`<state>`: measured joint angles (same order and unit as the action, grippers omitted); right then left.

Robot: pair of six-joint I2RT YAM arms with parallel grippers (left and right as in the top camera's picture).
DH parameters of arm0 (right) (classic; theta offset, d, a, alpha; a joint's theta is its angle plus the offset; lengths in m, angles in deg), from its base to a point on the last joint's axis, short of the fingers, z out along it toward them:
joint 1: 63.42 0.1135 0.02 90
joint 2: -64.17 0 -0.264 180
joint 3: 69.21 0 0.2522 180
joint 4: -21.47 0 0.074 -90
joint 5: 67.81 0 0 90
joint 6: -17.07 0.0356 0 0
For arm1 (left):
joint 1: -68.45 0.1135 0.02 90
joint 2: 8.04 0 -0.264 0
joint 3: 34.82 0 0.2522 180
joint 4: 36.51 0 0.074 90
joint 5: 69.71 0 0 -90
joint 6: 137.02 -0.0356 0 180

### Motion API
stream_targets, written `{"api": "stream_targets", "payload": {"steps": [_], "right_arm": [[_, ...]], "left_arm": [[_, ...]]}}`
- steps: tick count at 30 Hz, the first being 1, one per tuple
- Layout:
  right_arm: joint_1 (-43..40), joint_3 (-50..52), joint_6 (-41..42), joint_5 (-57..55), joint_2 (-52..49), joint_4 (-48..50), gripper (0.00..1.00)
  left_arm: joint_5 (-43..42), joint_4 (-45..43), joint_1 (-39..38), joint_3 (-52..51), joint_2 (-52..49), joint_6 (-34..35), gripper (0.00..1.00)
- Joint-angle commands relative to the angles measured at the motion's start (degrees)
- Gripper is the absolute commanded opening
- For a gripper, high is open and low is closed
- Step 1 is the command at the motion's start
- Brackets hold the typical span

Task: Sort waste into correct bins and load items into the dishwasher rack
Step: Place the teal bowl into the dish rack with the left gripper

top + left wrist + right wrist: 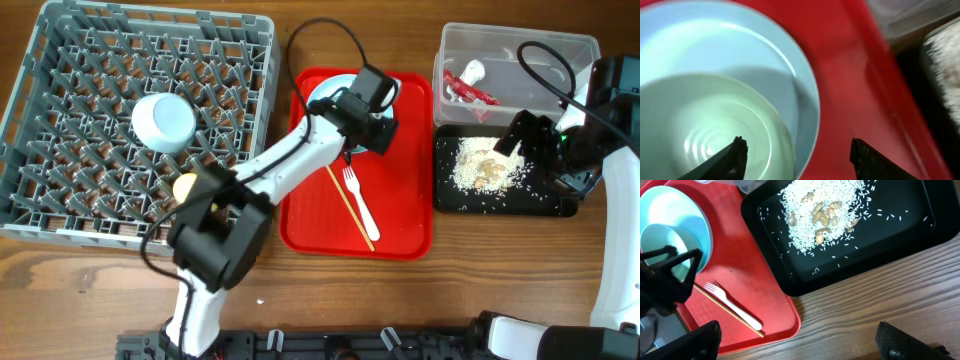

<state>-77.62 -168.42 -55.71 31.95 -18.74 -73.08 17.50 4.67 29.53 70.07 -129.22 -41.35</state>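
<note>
I need to lower my left gripper before closing it on the mint bowl's rim, as the bowl's rim lines up with the gap but is below my fingers, so closing would miss.
A pale-blue plate [790, 60] with a mint bowl [715, 120] on it sits at the far end of the red serving tray [400, 215]. My left gripper [797, 157] is open just above them, one finger over the bowl and the other over the tray; it also shows from overhead [358, 135]. A white fork [358, 200] and a chopstick [350, 208] lie on the tray. The rack [60, 190] holds the other mint bowl [163, 122], upside down, and the yellow cup [185, 185]. My right gripper [797, 340] is open and empty, above the black tray [445, 195] of rice scraps [485, 168].
The clear tub [560, 50] behind the black tray holds the red wrapper [468, 92] with a white scrap. Cables run over the tray's far edge and over the tub. Bare wooden table lies in front of the trays.
</note>
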Motion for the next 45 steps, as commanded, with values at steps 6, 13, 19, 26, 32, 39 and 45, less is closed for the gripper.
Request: {"api": "stream_targets", "payload": {"steps": [6,13,19,26,32,39,45], "right_arm": [[-0.02,-1.27,-2.10,-1.20,1.05,-0.09,1.00],[-0.02,-1.27,-2.21,-1.20,1.05,-0.28,1.00],[-0.02,-1.29,-2.16,-1.20,1.05,-0.31,1.00],[-0.02,-1.27,-2.19,-1.20,1.05,-0.31,1.00],[-0.02,-1.27,-2.21,-1.20,1.05,-0.31,1.00],[-0.02,-1.27,-2.19,-1.20,1.05,-0.33,1.00],[-0.02,-1.27,-2.01,-1.18,1.05,-0.52,1.00]], "left_arm": [[4.42,1.11,0.17,0.26,-4.44,-0.96,0.45],[4.39,0.59,0.13,0.20,-3.50,-0.96,0.04],[2.80,1.05,2.05,0.46,8.76,-0.96,0.04],[-30.60,1.01,22.93,0.44,16.74,-0.98,0.04],[-64.81,-5.20,40.92,0.42,9.75,1.81,0.04],[-75.45,-9.88,50.18,0.39,-0.68,9.81,0.04],[-75.95,-10.91,54.40,0.37,-4.50,9.79,0.17]]}}
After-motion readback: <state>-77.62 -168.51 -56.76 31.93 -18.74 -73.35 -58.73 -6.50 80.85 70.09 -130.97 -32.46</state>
